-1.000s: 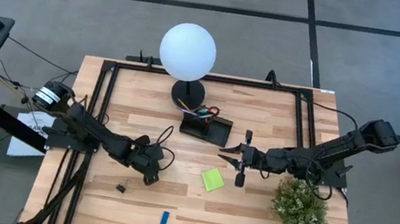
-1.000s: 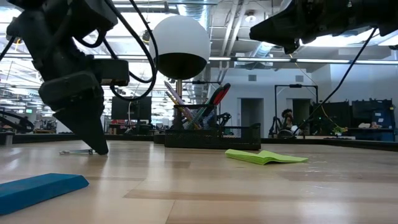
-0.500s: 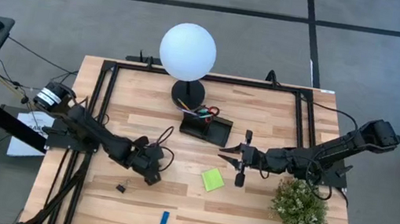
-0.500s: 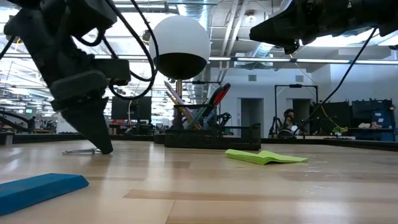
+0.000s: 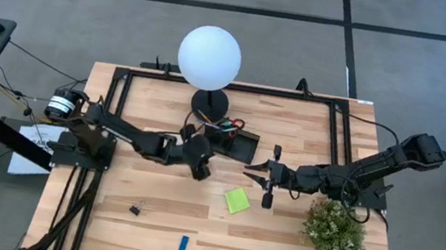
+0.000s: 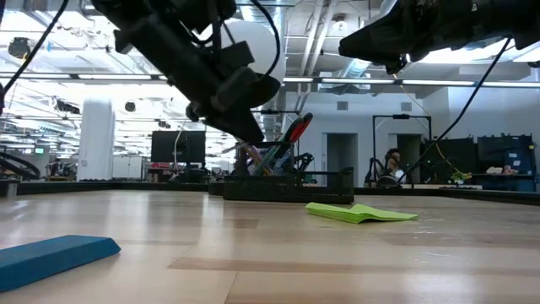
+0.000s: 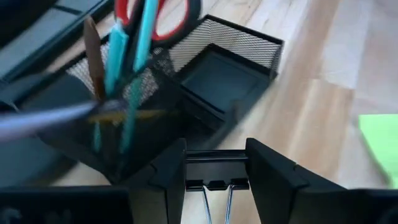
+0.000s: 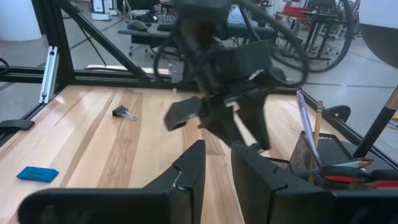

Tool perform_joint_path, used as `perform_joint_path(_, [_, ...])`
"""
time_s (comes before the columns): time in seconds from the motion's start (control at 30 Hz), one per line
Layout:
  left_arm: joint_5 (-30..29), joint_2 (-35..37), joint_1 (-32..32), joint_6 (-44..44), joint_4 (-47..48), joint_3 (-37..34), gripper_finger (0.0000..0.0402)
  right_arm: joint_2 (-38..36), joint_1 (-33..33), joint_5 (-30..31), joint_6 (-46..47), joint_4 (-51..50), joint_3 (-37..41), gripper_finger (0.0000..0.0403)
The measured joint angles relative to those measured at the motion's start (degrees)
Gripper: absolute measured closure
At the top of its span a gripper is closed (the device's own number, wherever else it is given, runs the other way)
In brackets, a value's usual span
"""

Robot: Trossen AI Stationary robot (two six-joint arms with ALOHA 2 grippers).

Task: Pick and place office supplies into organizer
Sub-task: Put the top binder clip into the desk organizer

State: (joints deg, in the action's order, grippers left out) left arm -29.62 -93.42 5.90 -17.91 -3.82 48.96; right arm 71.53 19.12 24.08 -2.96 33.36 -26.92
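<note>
The black clip stays held in my left gripper for now, and I should move it about 6 cm across, over the organizer, before letting go. In the left wrist view, it hangs short of the mesh organizer's near edge.
The black mesh organizer [image 5: 234, 143] stands on the table before the lamp, with red-handled scissors [image 7: 163, 15], light-blue pens [image 7: 115, 53] and pencils upright in its tall part [image 7: 118, 118]. My left gripper [image 7: 216, 152] hovers at the organizer's left side [image 5: 199, 166], shut on a small black clip [image 7: 216, 169]. My right gripper [image 5: 248, 173] waits open in the air right of the organizer, nothing between its fingers [image 8: 217, 162]. Flat on the table lie a lime-green sticky pad [image 5: 237, 200], a blue eraser [image 5: 184, 243] and another black clip [image 5: 135, 210]. My left gripper pinches the clip's black body [image 7: 216, 167] between its two fingers. The clip's wire handles [image 7: 214, 200] run back toward the wrist. The fingers slant downward, coming from the table's left toward the organizer. The clip is lifted clear of the table.
A white globe lamp [image 5: 209, 58] on a round black base stands just behind the organizer. A green potted plant [image 5: 334, 232] sits at the near right, under the right arm. Bare wood lies between the pad, the eraser and the loose clip.
My left gripper has risen from the table at the near left, taking a black clip that lay by its fingertips. It has swung toward the far right, up to the organizer, and tipped from steeply down to a shallower slant. Most of the move came in the last half second.
</note>
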Motion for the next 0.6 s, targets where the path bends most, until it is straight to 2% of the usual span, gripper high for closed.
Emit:
perform_joint_path(0.1, [1.0, -0.2, -2.1, 3.3, -0.8, 0.0, 0.0267, 0.0, 0.0, -0.2, 0.0, -0.3, 0.0, 0.0331])
perform_joint_path(0.23, [-0.9, -2.9, -3.6, 5.4, -2.2, -0.1, 0.0252, 0.0, 0.0, -0.2, 0.0, -0.4, 0.0, 0.0331])
perform_joint_path(0.47, [-4.0, -10.1, -5.5, 7.5, -10.1, 0.0, 0.0266, 0.0, 0.0, -0.2, 0.0, -0.6, 0.0, 0.0331])
perform_joint_path(0.6, [-5.2, -10.7, -5.6, 7.9, -12.3, 0.0, 0.0261, 0.0, 0.0, -0.2, 0.0, -0.9, 0.0, 0.0331])
